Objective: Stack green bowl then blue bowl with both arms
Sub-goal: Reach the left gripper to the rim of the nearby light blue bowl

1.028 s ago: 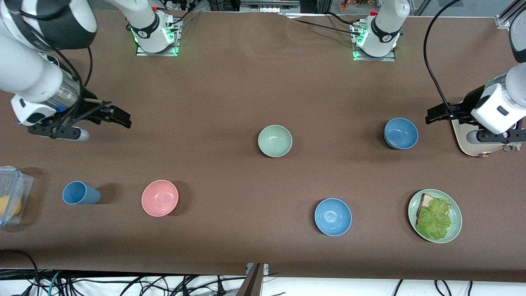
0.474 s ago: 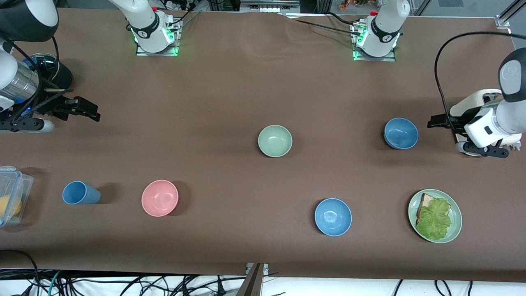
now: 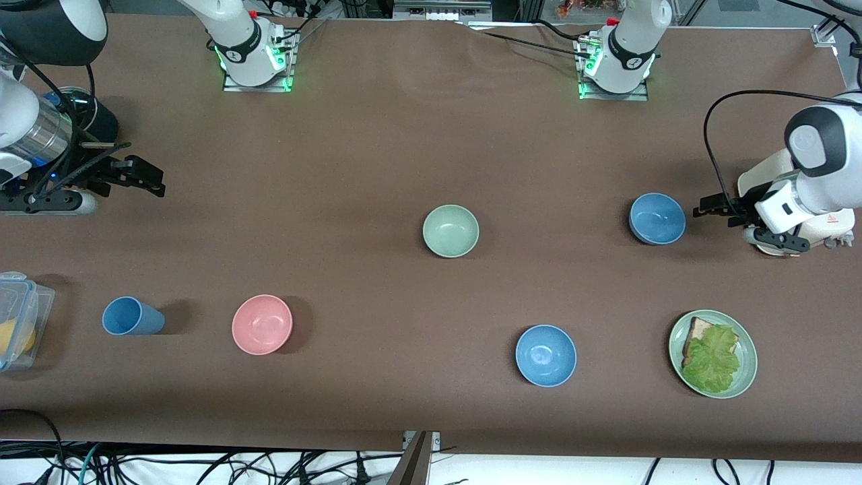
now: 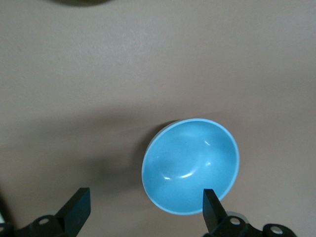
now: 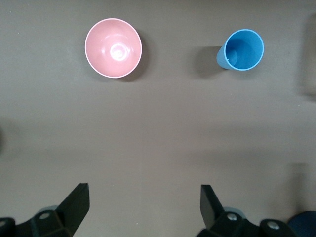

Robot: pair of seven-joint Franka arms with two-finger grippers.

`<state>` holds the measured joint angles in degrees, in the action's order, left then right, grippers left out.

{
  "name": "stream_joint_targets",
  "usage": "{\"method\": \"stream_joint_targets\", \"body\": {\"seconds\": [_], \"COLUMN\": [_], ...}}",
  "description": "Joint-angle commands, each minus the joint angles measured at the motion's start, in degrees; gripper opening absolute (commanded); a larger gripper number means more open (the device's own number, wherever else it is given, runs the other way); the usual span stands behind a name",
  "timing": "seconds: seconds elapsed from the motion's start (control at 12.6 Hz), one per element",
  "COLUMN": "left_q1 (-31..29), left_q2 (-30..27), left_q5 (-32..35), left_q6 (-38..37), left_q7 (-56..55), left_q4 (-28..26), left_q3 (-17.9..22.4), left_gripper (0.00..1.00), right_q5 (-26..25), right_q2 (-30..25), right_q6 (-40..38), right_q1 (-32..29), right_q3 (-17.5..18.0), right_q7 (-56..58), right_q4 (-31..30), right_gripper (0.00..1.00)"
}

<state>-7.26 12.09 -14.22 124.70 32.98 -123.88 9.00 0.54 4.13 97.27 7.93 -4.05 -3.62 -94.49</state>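
My left gripper is going to grab the blue bowl by its thin rim (image 3: pixel 684 218) next, where the bowl's side has an inner and an outer surface for the fingers to pinch. The blue bowl's body (image 3: pixel 656 221) is round and sloping.
The green bowl (image 3: pixel 450 231) sits upright mid-table. The blue bowl (image 3: pixel 656 218) stands toward the left arm's end of the table; it also shows in the left wrist view (image 4: pixel 191 165). My left gripper (image 3: pixel 705 207) is open and empty, over the table just beside the blue bowl. In the left wrist view the left gripper (image 4: pixel 144 210) has the bowl's rim close to one finger (image 4: pixel 211 206). My right gripper (image 3: pixel 147 180) is open and empty over bare table at the right arm's end; it also shows in its own wrist view (image 5: pixel 143 202).
A brighter sky-blue bowl (image 3: pixel 545 355), a green plate with bread and lettuce (image 3: pixel 747 367), a pink bowl (image 3: pixel 262 324) and a blue cup (image 3: pixel 131 316) stand nearer the front camera. A clear plastic box (image 3: pixel 20 316) sits at the right arm's end. A beige object (image 3: pixel 774 248) lies under the left wrist.
My right gripper has drawn back toward the right arm's end of the table. My left arm has shifted, its gripper now lower and closer beside the blue bowl. No bowl has moved.
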Motion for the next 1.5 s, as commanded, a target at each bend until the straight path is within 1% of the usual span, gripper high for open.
{"method": "stream_joint_targets", "body": {"seconds": [0.0, 0.16, 0.24, 0.4, 0.63, 0.71, 0.79, 0.87, 0.95, 1.03, 1.42], "left_q1": [0.2, 0.1, -0.2, -0.2, -1.3, -1.6, -1.6, -1.6, -1.6, -1.6, -1.6], "left_q2": [-0.8, 0.8, 1.6, 3.3, 4.4, 5.1, 5.3, 5.3, 5.3, 5.3, 4.4], "left_q5": [-4.2, -6.2, -9.0, -14.0, -15.7, -16.7, -17.2, -17.3, -17.3, -17.4, -17.3], "left_q6": [6.6, 8.7, 10.4, 13.8, 14.2, 15.0, 15.2, 15.2, 15.2, 15.2, 13.7], "left_q7": [2.2, 5.2, 8.1, 12.9, 15.9, 16.9, 17.6, 17.6, 17.6, 17.5, 16.4], "left_q4": [-5.0, -5.9, -6.9, -8.5, -9.4, -9.6, -9.7, -9.6, -9.5, -9.5, -8.7], "left_q3": [0.0, 0.0, 0.1, 0.1, 0.1, 0.1, 0.1, 0.1, 0.1, 0.2, 0.3], "left_gripper": [0.99, 0.98, 0.95, 0.94, 0.94, 0.88, 0.6, 0.26, 0.06, 0.0, 0.0], "right_q5": [-1.0, -0.8, -0.8, -0.9, -0.6, -0.6, -0.6, -0.7, -0.6, -0.6, -0.7], "right_q2": [-0.6, -0.6, -0.6, -0.4, -0.2, 0.0, 0.0, 0.0, 0.5, 0.6, 0.7], "right_q6": [-0.2, -0.2, -0.4, -0.9, -0.3, -0.3, -0.2, -0.2, -0.2, 0.0, 0.0], "right_q1": [-0.2, -0.3, -0.4, -0.4, -0.3, -0.4, -0.5, -0.5, -0.6, -0.7, -0.7], "right_q3": [0.4, 0.4, 0.3, 0.3, 0.3, 0.3, 0.3, 0.2, 0.2, 0.1, 0.1], "right_q7": [0.3, 0.8, 1.2, 1.3, 0.1, 0.1, 0.2, 0.4, 0.4, 0.4, 0.4], "right_q4": [0.2, 0.3, 1.1, 2.1, 2.1, 2.1, 2.1, 2.1, 2.1, 2.1, 2.1], "right_gripper": [0.99, 0.99, 0.99, 0.99, 0.99, 0.99, 0.99, 0.99, 0.99, 0.99, 0.99]}}
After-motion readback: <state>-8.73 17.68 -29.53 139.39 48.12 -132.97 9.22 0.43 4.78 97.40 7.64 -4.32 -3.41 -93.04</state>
